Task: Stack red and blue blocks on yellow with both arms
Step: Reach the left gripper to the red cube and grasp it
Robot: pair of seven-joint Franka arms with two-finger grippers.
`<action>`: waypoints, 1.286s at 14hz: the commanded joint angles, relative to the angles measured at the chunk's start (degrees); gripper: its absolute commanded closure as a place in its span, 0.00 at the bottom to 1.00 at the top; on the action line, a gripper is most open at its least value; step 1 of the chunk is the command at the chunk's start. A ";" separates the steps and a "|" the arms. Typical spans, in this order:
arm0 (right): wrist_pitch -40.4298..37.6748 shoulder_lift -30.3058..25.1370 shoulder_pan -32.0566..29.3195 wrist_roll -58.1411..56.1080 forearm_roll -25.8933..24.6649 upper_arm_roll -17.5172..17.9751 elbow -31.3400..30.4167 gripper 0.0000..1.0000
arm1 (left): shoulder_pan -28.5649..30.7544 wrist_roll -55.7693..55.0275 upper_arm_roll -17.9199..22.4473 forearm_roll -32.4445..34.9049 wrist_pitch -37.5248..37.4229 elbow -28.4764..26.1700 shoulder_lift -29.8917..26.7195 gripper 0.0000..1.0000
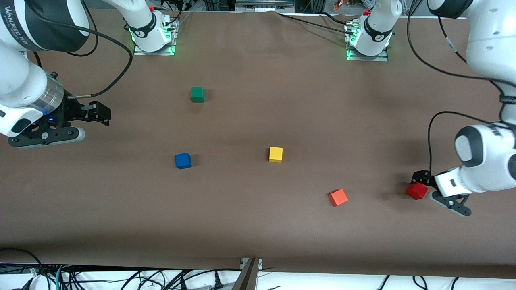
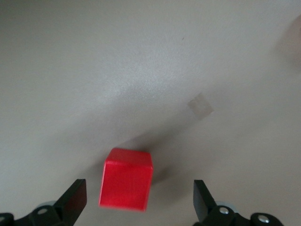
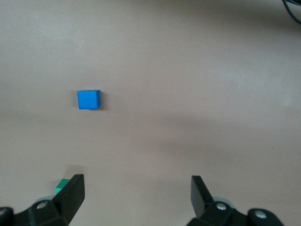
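The red block is still beyond and below my left gripper's open fingertips in the left wrist view, so the gripper now moves down toward it before closing.
The red block [image 1: 417, 190] sits on the brown table [image 1: 258, 225] near the left arm's end. My left gripper [image 1: 423, 186] is still above it and open. In the left wrist view the red block [image 2: 126, 179] lies between the two fingers [image 2: 75, 197], with a gap on each side. The blue block [image 1: 183, 160] and the yellow block [image 1: 275, 154] sit apart near the table's middle. My right gripper [image 1: 100, 114] hangs open and empty over the right arm's end. Its wrist view shows the blue block [image 3: 88, 99] well ahead of its gripper [image 3: 136, 186].
An orange cube [image 1: 338, 197] lies between the yellow and red blocks, nearer the front camera. A green cube [image 1: 197, 94] sits toward the bases and shows at a finger's edge in the right wrist view [image 3: 61, 187]. A small pale mark [image 1: 385, 196] is beside the red block.
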 commanded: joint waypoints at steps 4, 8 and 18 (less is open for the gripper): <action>1.83 1.39 0.56 0.66 -0.91 0.54 1.08 0.00 | 0.71 4.59 -0.13 1.15 6.87 -4.55 0.05 0.00; 1.21 1.30 1.61 2.14 -0.47 0.72 1.08 0.00 | 2.02 4.50 -0.22 3.26 8.18 -4.55 1.63 0.00; 1.21 0.24 2.93 8.13 4.19 0.63 1.08 0.00 | -4.27 -23.03 -6.37 3.09 -0.14 -2.53 -5.83 1.00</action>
